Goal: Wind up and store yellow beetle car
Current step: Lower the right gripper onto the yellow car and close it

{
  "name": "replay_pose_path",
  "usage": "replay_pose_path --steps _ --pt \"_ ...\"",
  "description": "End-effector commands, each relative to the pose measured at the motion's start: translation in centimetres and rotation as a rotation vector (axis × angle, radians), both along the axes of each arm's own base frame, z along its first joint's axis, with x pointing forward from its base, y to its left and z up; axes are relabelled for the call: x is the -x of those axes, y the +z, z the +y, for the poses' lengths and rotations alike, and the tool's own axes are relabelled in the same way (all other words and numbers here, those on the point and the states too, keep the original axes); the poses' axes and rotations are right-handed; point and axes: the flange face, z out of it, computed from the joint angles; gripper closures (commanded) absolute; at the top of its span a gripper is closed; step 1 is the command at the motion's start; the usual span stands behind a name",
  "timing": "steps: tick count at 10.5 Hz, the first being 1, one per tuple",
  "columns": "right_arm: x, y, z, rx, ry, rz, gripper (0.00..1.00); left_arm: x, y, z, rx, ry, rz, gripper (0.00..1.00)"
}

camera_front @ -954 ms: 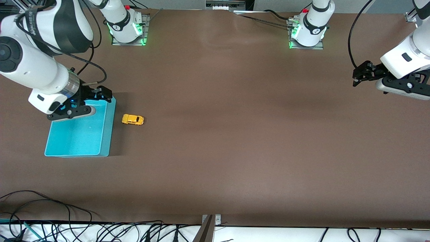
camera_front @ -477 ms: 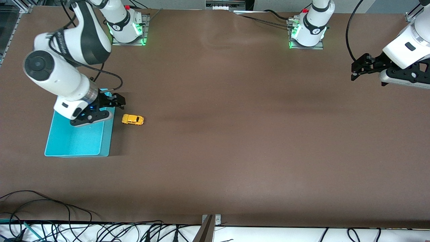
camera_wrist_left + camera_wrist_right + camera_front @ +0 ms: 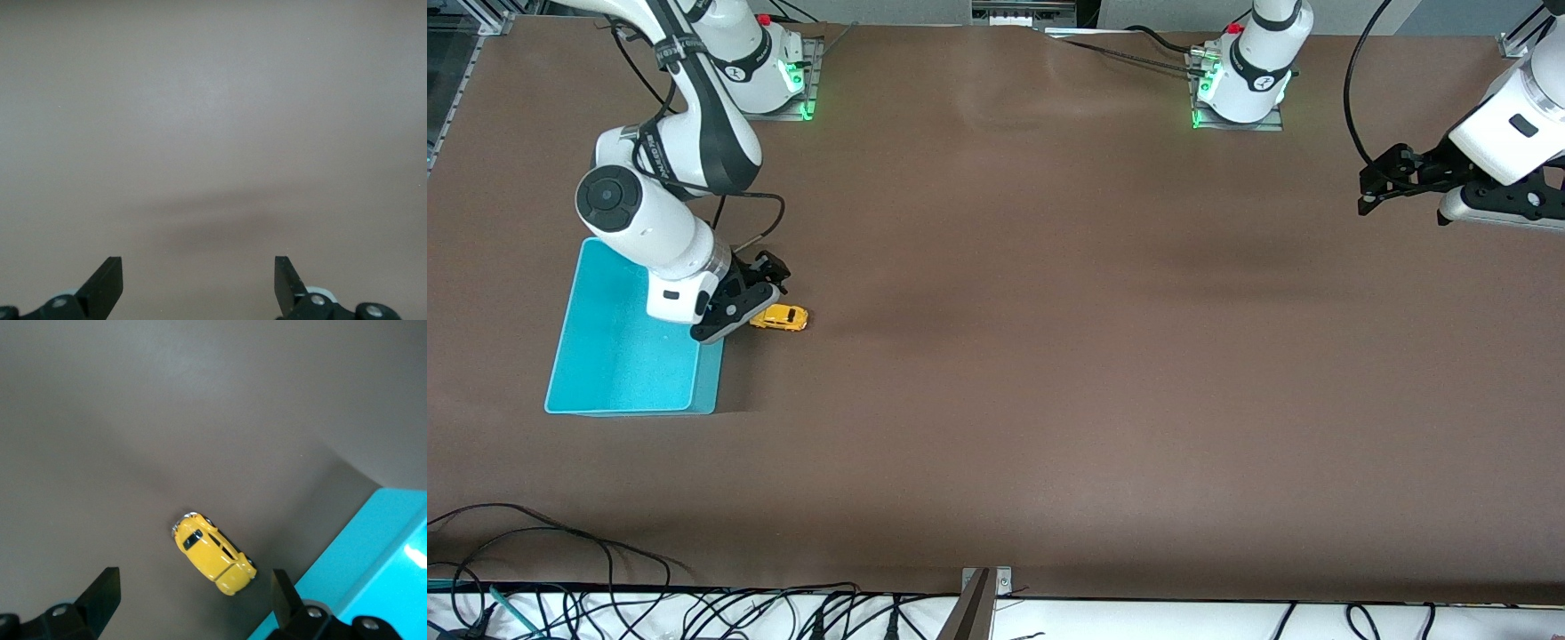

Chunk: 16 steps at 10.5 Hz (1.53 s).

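My right gripper grabs the car by the long sides of its body next, to store the yellow beetle car (image 3: 779, 317) in the turquoise bin.
The yellow beetle car (image 3: 779, 317) stands on the brown table beside the turquoise bin (image 3: 618, 356), on the side toward the left arm's end. My right gripper (image 3: 769, 271) is open and empty, hovering just above the car and the bin's corner. In the right wrist view the car (image 3: 215, 553) lies between and ahead of the open fingers (image 3: 103, 593), with the bin's rim (image 3: 360, 547) close beside it. My left gripper (image 3: 1374, 187) is open and empty, held in the air over the left arm's end of the table; its wrist view shows only bare table past its fingers (image 3: 107, 280).
The turquoise bin holds nothing that I can see. The two arm bases (image 3: 760, 67) (image 3: 1240, 76) stand at the table's edge farthest from the front camera. Cables (image 3: 560, 604) lie along the edge nearest the camera.
My right gripper has swung from over the bin's corner toward the car and now hangs just above it. The left gripper rose slightly. The car and bin have not moved.
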Motion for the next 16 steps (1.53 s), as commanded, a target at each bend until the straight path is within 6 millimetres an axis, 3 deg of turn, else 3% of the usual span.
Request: replay_pose_path --steps 1,3,7,12,16 --pt "-0.3 -2.5 -2.1 -0.018 0.268 0.001 0.0 0.7 0.5 -0.4 0.011 0.006 0.021 0.0" --pt "0.5 -5.3 -2.4 -0.027 0.353 0.048 0.0 0.2 1.0 -0.7 0.013 0.004 0.046 0.0" --pt "4.3 -10.8 -0.7 -0.046 0.388 -0.018 0.0 0.0 1.1 -0.7 0.011 0.004 0.049 0.0" --pt "4.2 -11.7 -0.6 -0.044 0.519 -0.077 0.0 -0.1 1.2 -1.3 0.011 -0.005 0.05 0.0" --pt "5.1 -14.8 -1.0 -0.056 0.529 -0.108 0.0 -0.1 1.1 -1.2 0.011 -0.004 0.05 0.0"
